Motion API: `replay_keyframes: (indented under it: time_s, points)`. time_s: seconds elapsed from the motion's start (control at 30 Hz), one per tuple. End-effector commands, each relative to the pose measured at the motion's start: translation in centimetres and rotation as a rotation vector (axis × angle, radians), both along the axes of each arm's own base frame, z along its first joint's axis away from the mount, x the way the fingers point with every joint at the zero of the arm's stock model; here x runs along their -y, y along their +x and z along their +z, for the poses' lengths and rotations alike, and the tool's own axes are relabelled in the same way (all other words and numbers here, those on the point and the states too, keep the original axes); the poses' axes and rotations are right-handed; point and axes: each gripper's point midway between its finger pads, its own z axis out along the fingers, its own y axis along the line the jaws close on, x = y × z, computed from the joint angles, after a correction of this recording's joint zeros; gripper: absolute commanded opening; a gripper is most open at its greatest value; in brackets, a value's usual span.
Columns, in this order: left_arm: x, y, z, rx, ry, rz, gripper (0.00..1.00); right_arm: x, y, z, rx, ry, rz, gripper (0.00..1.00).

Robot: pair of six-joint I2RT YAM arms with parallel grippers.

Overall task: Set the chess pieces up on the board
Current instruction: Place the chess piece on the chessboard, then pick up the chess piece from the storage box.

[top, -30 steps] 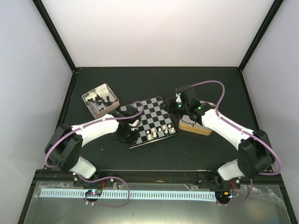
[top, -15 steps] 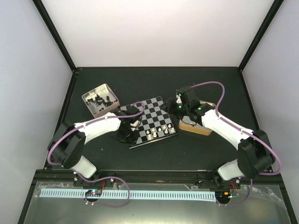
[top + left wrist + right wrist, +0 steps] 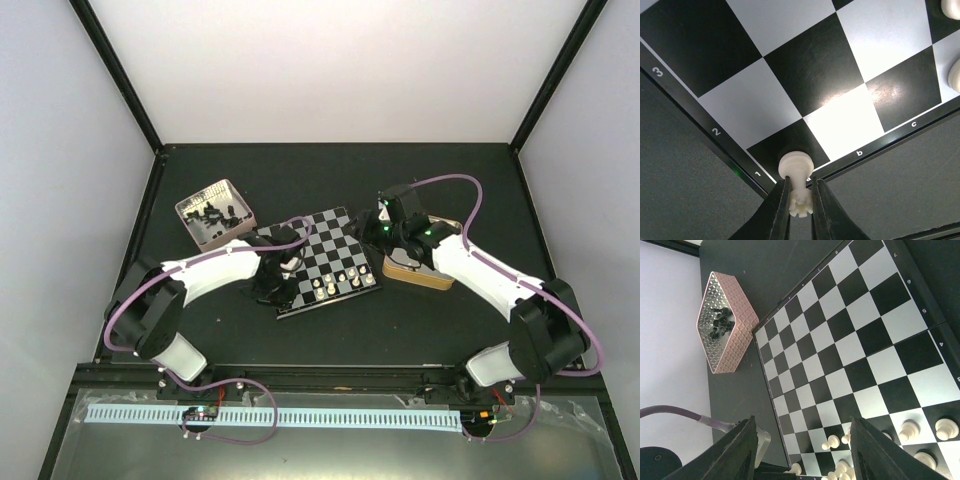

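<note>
The rook [image 3: 796,167] is upright with its base over the black corner square and would land there, so it is time for my left gripper to open now.
The board [image 3: 322,245] lies in the middle of the table, and several white chess pieces [image 3: 341,280] stand along its near edge. My left gripper [image 3: 801,200] is shut on a white rook [image 3: 796,167], pinching its body just below the notched top. The rook is upright, and its base is over the black corner square of the board [image 3: 805,65], by the marks "1" and "a". I cannot tell whether the base touches the square. My right gripper [image 3: 805,455] hangs open above the board [image 3: 840,340] with nothing between its fingers. White pawns [image 3: 832,441] show below it.
A pinkish tray [image 3: 215,212] with several black pieces [image 3: 720,322] stands at the board's far left. A tan box [image 3: 415,272] sits just right of the board, under my right arm. Both arms reach in over the board's sides.
My left arm has shifted a little to the right, toward the board's near-left corner, with the rook still held. The right arm has not moved.
</note>
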Motion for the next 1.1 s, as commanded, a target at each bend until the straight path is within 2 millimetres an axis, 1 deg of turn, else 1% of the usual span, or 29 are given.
replay_keyframes:
  time_s: [0.0,0.1,0.23,0.33,0.43,0.57,0.63,0.7,0.73,0.77,0.87,0.9,0.97,1.07]
  points:
    - [0.0,0.6,-0.5,0.015,0.03,-0.008,0.09,0.7,0.0,0.6,0.032,-0.007,-0.017,0.52]
    - [0.1,0.6,-0.5,0.014,0.029,-0.008,0.13,0.7,0.0,0.6,0.033,-0.007,-0.017,0.52]
    - [0.0,0.7,-0.2,0.021,0.03,-0.005,0.28,1.1,0.1,0.8,0.045,-0.022,-0.025,0.52]
    - [0.2,1.0,0.4,0.045,0.018,-0.005,0.38,2.0,0.3,1.1,0.064,-0.052,-0.043,0.52]
    - [0.6,1.6,1.5,0.085,-0.012,-0.007,0.46,3.9,0.5,1.2,0.093,-0.134,-0.078,0.52]
    - [1.5,3.0,3.8,0.191,-0.082,-0.01,0.5,8.6,0.5,0.4,0.119,-0.341,-0.151,0.53]
    - [1.8,4.0,5.4,0.267,-0.117,-0.009,0.51,11.4,0.3,-0.2,0.111,-0.439,-0.193,0.53]
    - [2.5,4.8,7.6,0.355,-0.179,-0.024,0.51,13.9,0.1,-1.0,0.096,-0.528,-0.229,0.53]
    - [3.0,5.1,9.2,0.411,-0.232,-0.041,0.51,15.0,-0.1,-1.4,0.088,-0.575,-0.24,0.53]
    - [3.3,5.3,11.5,0.488,-0.296,-0.053,0.52,16.1,-0.4,-2.1,0.067,-0.626,-0.248,0.52]
    - [4.2,5.3,16.1,0.661,-0.449,-0.095,0.58,19.1,-0.8,-3.9,0.0,-0.745,-0.287,0.48]
    - [4.3,5.2,17.5,0.712,-0.494,-0.105,0.6,19.9,-0.8,-4.5,-0.023,-0.768,-0.298,0.46]
    - [4.4,4.8,19.6,0.8,-0.568,-0.121,0.63,21.1,-0.6,-5.4,-0.05,-0.79,-0.307,0.43]
    - [4.0,4.3,21.7,0.905,-0.647,-0.119,0.67,22.3,0.5,-6.4,-0.071,-0.828,-0.309,0.41]
